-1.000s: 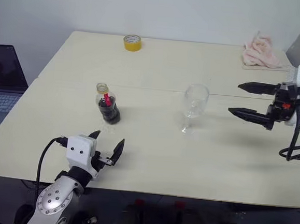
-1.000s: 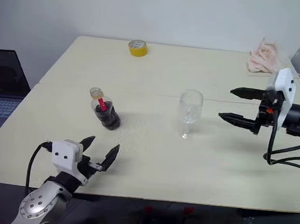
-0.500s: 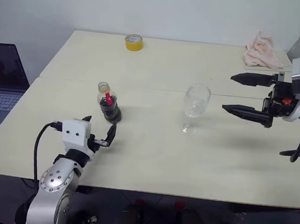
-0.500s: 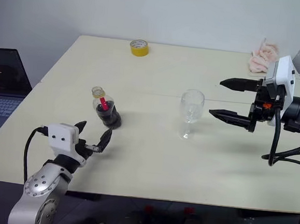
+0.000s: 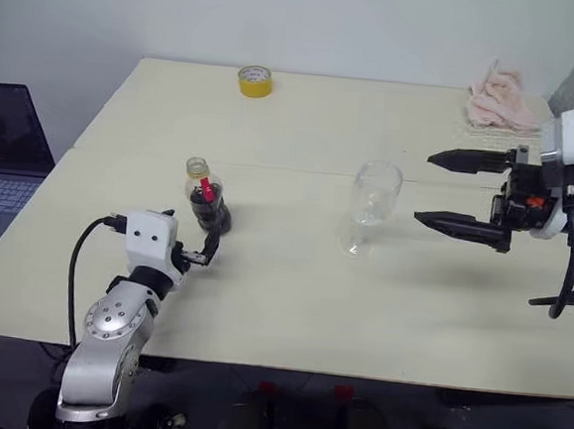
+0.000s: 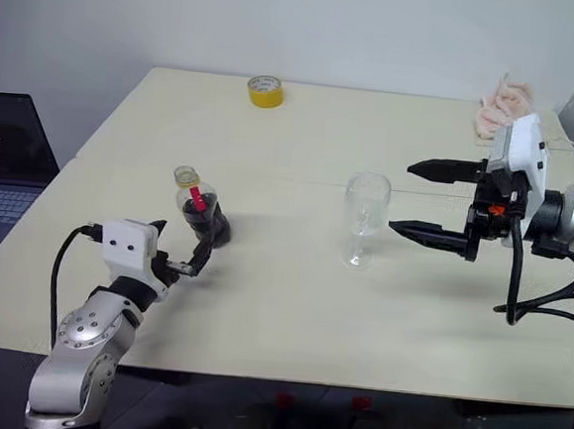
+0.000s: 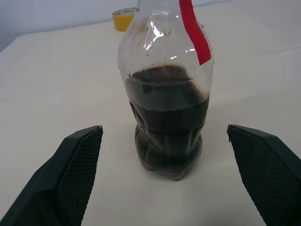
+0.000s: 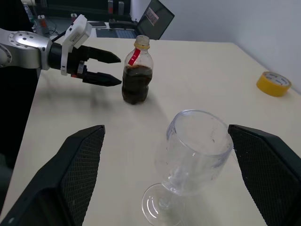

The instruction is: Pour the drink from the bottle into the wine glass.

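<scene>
The bottle bulges round at its shoulder (image 7: 164, 52), so my left gripper should next grab it around its narrow waist (image 7: 168, 128) to pour from it.
The bottle (image 5: 206, 200) stands upright on the left half of the table, small and clear, with an open mouth, a yellowish rim and a red label strip. The dark drink (image 7: 165, 117) fills its lower half. My left gripper (image 5: 188, 232) is open, level and just in front of the bottle, one finger (image 7: 77, 165) on either side of its base without touching. The empty wine glass (image 5: 372, 203) stands upright at mid-table. My right gripper (image 5: 423, 187) is open and points sideways at the glass bowl from its right, a short gap away.
A yellow tape roll (image 5: 254, 80) lies at the table's far edge. A pink cloth (image 5: 500, 100) is heaped at the far right corner. An open laptop (image 5: 2, 167) sits left of the cream table (image 5: 290, 304).
My left gripper has moved forward from the table's front edge up to the bottle. My right gripper has shifted left toward the glass. Both stayed open.
</scene>
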You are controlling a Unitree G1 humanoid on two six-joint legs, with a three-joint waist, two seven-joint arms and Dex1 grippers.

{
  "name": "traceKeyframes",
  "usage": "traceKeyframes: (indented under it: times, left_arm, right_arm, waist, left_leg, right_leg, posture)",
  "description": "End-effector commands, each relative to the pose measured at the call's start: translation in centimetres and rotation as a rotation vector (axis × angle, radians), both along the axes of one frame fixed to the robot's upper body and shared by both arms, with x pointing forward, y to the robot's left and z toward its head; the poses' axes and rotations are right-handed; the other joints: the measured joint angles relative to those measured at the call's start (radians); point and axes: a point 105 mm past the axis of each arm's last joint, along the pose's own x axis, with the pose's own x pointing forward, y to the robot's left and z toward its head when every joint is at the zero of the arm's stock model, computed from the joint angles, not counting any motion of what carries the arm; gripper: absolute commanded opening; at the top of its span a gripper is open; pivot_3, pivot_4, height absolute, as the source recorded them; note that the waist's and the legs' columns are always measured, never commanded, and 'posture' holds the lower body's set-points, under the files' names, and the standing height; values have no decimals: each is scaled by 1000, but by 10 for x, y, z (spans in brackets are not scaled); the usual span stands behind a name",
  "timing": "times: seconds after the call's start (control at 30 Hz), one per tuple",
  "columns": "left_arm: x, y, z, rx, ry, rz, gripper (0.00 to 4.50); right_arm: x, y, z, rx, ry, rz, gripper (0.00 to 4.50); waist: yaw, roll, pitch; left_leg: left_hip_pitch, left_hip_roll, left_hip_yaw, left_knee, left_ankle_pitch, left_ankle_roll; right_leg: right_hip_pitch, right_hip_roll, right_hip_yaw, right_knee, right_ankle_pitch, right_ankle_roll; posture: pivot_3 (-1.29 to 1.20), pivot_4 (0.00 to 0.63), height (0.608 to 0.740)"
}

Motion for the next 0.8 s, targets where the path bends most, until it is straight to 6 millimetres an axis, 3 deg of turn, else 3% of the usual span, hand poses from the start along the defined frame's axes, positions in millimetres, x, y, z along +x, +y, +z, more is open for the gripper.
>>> traceKeyframes:
  times: [0.03,0.8]
  left_arm:
    - [3,-1,10,27,-47,-14,4500]
    - [35,-12,20,36,-80,-43,4500]
  right_arm:
    - [-6,2,11,-16,-51,2,4488]
    - [-6,5,12,-20,-61,-15,4488]
  waist:
    - [0,0,0]
    - [-1,0,0]
  left_leg:
    - [0,0,0,0,0,0]
    - [0,0,0,1,0,0]
  right_leg:
    - [0,0,0,0,0,0]
    - [0,0,-1,1,0,0]
  posture:
    - [0,150,740]
    - [0,150,740]
